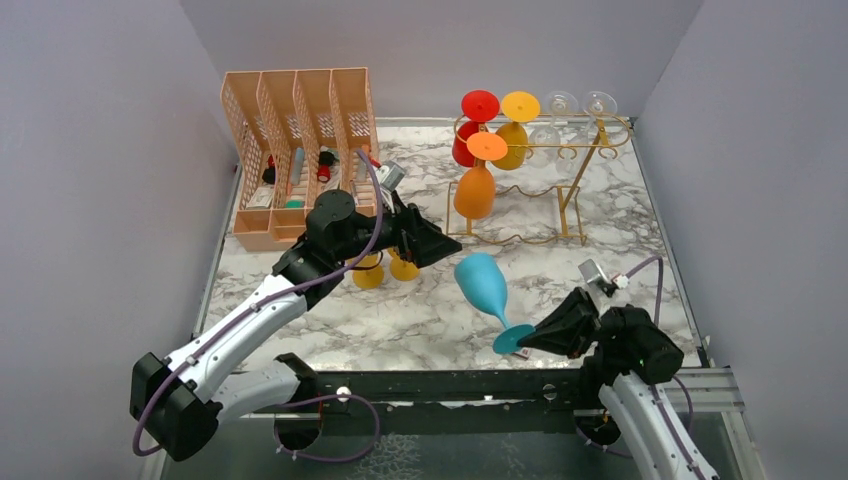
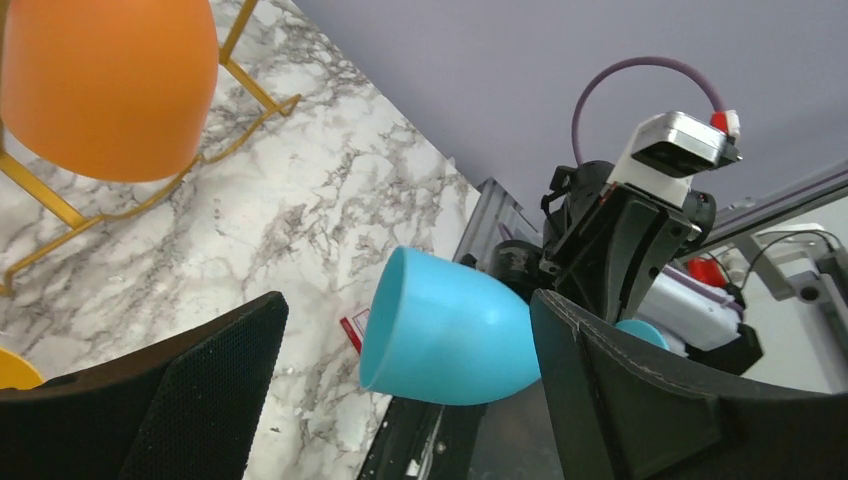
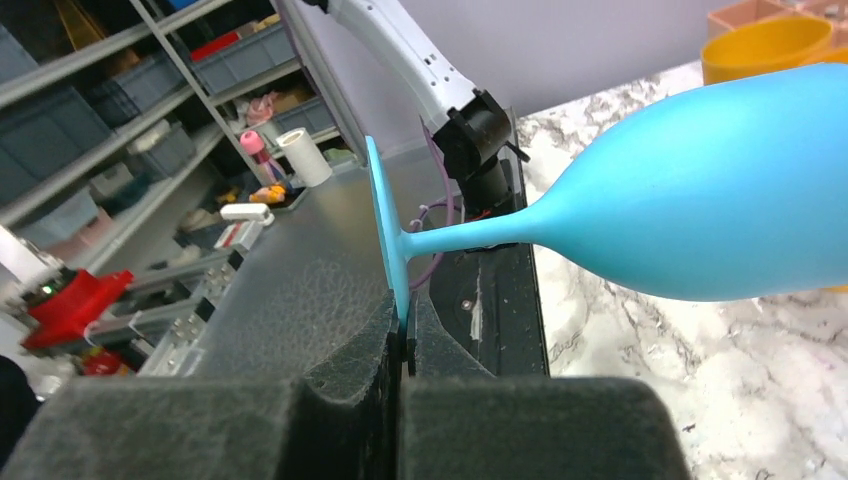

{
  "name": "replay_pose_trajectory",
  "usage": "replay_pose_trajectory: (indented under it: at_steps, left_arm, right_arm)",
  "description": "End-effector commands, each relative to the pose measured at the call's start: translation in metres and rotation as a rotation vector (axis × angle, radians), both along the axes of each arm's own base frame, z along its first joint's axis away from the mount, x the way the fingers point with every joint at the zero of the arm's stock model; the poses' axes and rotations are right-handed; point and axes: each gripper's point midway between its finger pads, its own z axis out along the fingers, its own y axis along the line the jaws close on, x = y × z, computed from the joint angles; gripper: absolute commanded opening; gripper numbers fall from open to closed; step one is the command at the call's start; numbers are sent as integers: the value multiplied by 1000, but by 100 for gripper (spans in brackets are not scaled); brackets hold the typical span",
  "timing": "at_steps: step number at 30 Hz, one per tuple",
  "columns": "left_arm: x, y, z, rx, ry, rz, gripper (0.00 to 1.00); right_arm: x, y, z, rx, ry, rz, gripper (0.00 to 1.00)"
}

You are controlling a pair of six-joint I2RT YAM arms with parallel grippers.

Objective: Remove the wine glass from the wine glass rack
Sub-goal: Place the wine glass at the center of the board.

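Observation:
I will pinch the blue wine glass by its bowl's rim (image 1: pixel 475 264) (image 2: pixel 387 319) with my left gripper next. The foot then stays free to set the wine glass upright.
The blue wine glass (image 1: pixel 481 284) hangs tilted in the air over the marble table, away from the gold wire wine glass rack (image 1: pixel 568 190). My right gripper (image 1: pixel 526 341) is shut on the edge of its round foot (image 3: pixel 384 228), and its bowl (image 3: pixel 722 190) points away from the fingers. My left gripper (image 1: pixel 452 250) is open just up and left of the bowl. In the left wrist view the bowl (image 2: pixel 450 330) lies between the two wide-apart fingers (image 2: pixel 190 390), touching neither.
Orange (image 1: pixel 475 190), red (image 1: pixel 470 130), yellow (image 1: pixel 513 140) and clear (image 1: pixel 560 115) glasses hang on the rack. Two yellow glasses (image 1: pixel 385 271) stand under the left arm. A peach lattice file organiser (image 1: pixel 300 140) stands at the back left. Grey walls enclose the table.

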Motion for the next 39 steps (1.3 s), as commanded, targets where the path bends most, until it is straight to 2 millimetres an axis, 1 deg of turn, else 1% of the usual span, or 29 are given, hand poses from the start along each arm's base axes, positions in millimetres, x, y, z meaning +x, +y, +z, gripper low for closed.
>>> replay_pose_trajectory:
  at_steps: [1,6,12,16,20,25,28,30,31,35,37,39]
  left_arm:
    - [-14,-6,6,-87,57,-115,97]
    - [-19,-14,6,-119,102,-188,97]
    - [-32,-18,10,-124,102,-294,95]
    - [-46,-18,12,-144,104,-381,90]
    - [-58,-20,11,-143,104,-450,84]
    - [-82,-30,11,-139,72,-547,80]
    - [-88,-34,13,-141,57,-574,72]
    - [-91,-34,16,-144,45,-587,63]
    - [-92,-34,17,-146,38,-594,59]
    - [-108,-36,22,-153,-12,-648,46]
    - [-114,-35,24,-156,-33,-661,35]
    - [-114,-34,23,-157,-37,-656,22]
  right_arm:
    - [-22,-3,7,20,-185,12,1]
    - [-33,-5,11,37,-285,10,1]
    - [-32,-5,10,34,-281,15,1]
    - [-34,-5,11,37,-285,23,1]
    - [-33,-5,11,39,-283,23,1]
    - [-36,-5,14,43,-296,25,1]
    - [-37,-5,14,42,-298,26,1]
    - [-35,-5,12,39,-287,24,1]
    - [-33,-5,10,37,-280,22,1]
    - [-29,-4,6,35,-257,15,1]
    - [-25,-3,5,32,-244,10,1]
    - [-21,-3,2,26,-225,4,2]
